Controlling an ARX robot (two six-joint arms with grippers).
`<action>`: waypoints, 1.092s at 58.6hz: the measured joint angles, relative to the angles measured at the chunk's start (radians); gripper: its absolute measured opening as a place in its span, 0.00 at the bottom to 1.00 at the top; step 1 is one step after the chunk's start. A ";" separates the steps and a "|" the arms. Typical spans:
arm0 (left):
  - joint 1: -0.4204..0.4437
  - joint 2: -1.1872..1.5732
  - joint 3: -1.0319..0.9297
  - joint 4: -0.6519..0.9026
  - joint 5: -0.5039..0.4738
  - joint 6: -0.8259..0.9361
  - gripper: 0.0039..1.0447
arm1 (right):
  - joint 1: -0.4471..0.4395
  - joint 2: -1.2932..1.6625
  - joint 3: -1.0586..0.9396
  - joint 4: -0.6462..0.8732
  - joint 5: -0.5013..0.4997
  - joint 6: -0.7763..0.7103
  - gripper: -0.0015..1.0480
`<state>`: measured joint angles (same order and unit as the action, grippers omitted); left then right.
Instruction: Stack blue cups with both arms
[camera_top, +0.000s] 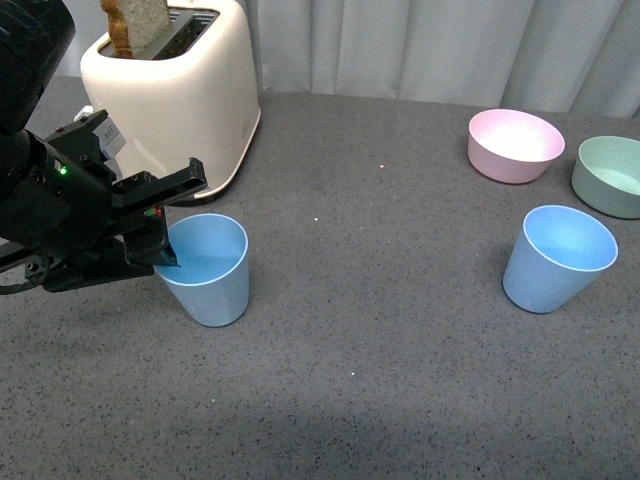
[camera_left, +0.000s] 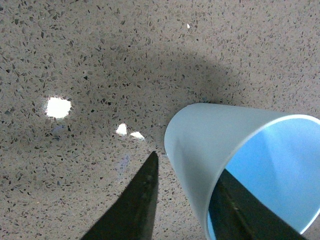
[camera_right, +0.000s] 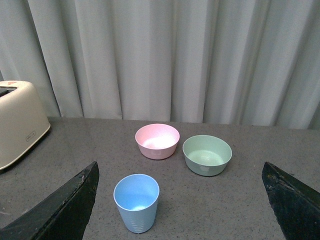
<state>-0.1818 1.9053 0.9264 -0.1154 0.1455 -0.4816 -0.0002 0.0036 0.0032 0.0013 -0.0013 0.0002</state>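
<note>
My left gripper needs to pick up this blue cup by its rim (camera_top: 172, 238) next. Then it can bring the cup over to stack with the other blue cup (camera_top: 555, 250).
Two light blue cups stand upright on the grey speckled table. One cup (camera_top: 208, 268) is at the left, and my left gripper (camera_top: 170, 225) is closing astride its near-left rim, one finger inside the cup (camera_left: 235, 165) and one finger (camera_left: 135, 200) outside its wall. The other cup (camera_top: 557, 258) stands at the right, untouched. In the right wrist view that cup (camera_right: 136, 202) sits ahead of my right gripper (camera_right: 180, 200), which is open wide and well back from it. The right arm does not show in the front view.
A cream toaster (camera_top: 180, 90) with toast in its slot stands behind the left cup. A pink bowl (camera_top: 514, 145) and a pale green bowl (camera_top: 610, 175) sit at the back right, behind the right cup. A grey curtain hangs along the table's far edge.
</note>
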 joint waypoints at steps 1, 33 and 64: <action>0.000 0.000 0.000 -0.001 0.005 -0.002 0.20 | 0.000 0.000 0.000 0.000 0.000 0.000 0.91; -0.134 -0.027 0.061 -0.045 -0.084 0.030 0.03 | 0.000 0.000 0.000 0.000 0.000 0.000 0.91; -0.325 0.134 0.264 -0.115 -0.138 -0.071 0.03 | 0.000 0.000 0.000 0.000 0.000 0.000 0.91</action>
<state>-0.5072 2.0388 1.1904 -0.2306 0.0071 -0.5526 -0.0002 0.0036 0.0032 0.0013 -0.0010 0.0002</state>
